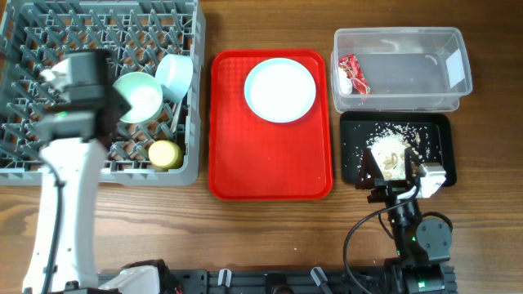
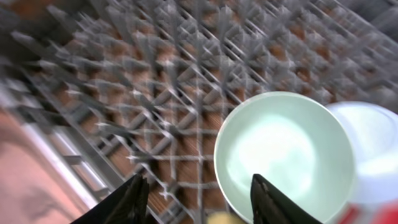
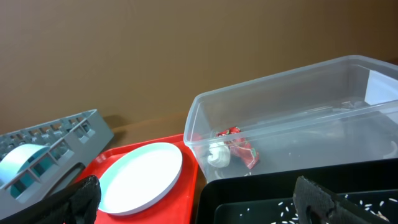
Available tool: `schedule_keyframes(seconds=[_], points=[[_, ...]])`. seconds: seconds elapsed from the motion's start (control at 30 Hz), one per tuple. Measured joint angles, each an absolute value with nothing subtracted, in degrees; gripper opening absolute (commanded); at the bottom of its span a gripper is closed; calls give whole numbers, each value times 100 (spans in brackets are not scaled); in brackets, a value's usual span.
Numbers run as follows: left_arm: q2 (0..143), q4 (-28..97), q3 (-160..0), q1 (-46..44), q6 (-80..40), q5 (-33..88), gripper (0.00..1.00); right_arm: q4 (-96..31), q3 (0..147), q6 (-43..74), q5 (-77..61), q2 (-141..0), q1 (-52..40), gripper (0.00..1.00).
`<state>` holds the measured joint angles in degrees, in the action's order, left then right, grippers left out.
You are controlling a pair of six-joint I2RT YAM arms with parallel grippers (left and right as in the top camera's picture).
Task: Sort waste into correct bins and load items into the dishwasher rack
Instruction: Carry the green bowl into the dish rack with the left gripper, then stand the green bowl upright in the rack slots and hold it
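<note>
Next, my left gripper grabs the pale green bowl by its rim, away from the pale blue bowl (image 1: 176,75), to stand the pale green bowl tilted in the rack.
My left gripper (image 2: 199,200) hangs open over the grey dishwasher rack (image 2: 155,93), with nothing between its fingers. A pale green bowl (image 2: 283,155) lies in the rack beside the right finger. A pale blue bowl (image 1: 176,75) leans behind it and a yellow cup (image 1: 165,153) stands in front. The pale blue plate (image 1: 280,90) rests on the red tray (image 1: 270,163). The red-and-white wrapper (image 1: 354,73) lies in the clear tub (image 1: 441,98). Food scraps (image 1: 392,139) sit in the black tray (image 1: 437,131). My right gripper (image 3: 202,202) is wide open and empty at that tray's near edge.
The rack (image 1: 33,163) fills the table's left side. The red tray stands in the middle and the two bins at the right, the tub behind the black tray. A black cable (image 1: 355,237) loops by the right arm's base. Bare wood runs along the front.
</note>
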<state>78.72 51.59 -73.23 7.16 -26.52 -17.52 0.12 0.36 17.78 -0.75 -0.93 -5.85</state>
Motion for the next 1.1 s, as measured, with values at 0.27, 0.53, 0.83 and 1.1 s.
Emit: schedule_keyframes(seconds=[0.27, 0.53, 0.83, 1.1], points=[[8433, 5334, -7325, 1953, -1280, 895, 53, 12, 36, 1778, -75, -93, -585, 100], [9362, 5282, -7323, 1957, -764, 1452, 15, 12, 36, 1778, -75, -93, -585, 100], [9480, 5245, -7389, 1957, -784, 1313, 4, 12, 36, 1778, -75, -93, -585, 100], [8934, 5548, -8136, 1929, -963, 51, 4, 12, 36, 1778, -75, -93, -585, 100]])
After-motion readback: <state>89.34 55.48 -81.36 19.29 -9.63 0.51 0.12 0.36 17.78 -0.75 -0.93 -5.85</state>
